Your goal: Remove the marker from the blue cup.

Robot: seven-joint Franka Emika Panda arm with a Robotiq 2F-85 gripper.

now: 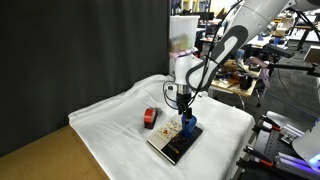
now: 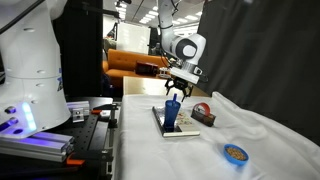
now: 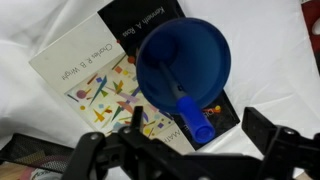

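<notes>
The gripper should close on the marker, as its blue cap [image 3: 194,118] sticks up past the cup's rim to the depth of the fingertips, between both fingers.
The blue cup [image 3: 183,50] stands upright on a book [image 3: 95,70] lying on the white cloth. A blue marker [image 3: 190,112] leans inside the cup with its end above the rim. In the wrist view my gripper [image 3: 197,123] is open, with one finger on each side of the marker's end and neither touching it. In both exterior views the gripper [image 1: 185,101] [image 2: 178,88] hangs just above the cup [image 1: 188,124] [image 2: 172,113].
A black mesh holder with something red in it lies on the cloth beside the book [image 1: 172,142]. A small blue bowl of grains [image 2: 235,153] lies nearer the table's front. The white cloth [image 1: 110,115] covers the table. Lab equipment stands past the table edge [image 2: 40,110].
</notes>
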